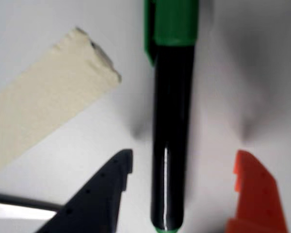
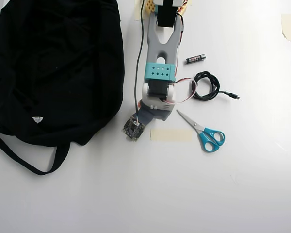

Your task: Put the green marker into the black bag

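Note:
The gripper grabs the green marker by its black body (image 1: 171, 131) next, to put the marker into the black bag.
The green marker (image 1: 172, 121) lies on the white table, black barrel running up the middle of the wrist view and bright green cap at the top edge. My gripper (image 1: 185, 154) is open and straddles the barrel, the dark finger (image 1: 102, 194) to its left and the orange finger (image 1: 254, 194) to its right, neither touching it. In the overhead view the arm (image 2: 160, 73) hides the marker and the fingers. The black bag (image 2: 58, 68) lies at the left of that view, its edge just left of the wrist, its strap trailing toward the front.
A strip of beige tape (image 1: 48, 107) (image 2: 170, 135) lies close left of the marker and shows below the wrist. Blue-handled scissors (image 2: 206, 135), a coiled black cable (image 2: 206, 87) and a small battery (image 2: 195, 58) lie right of the arm.

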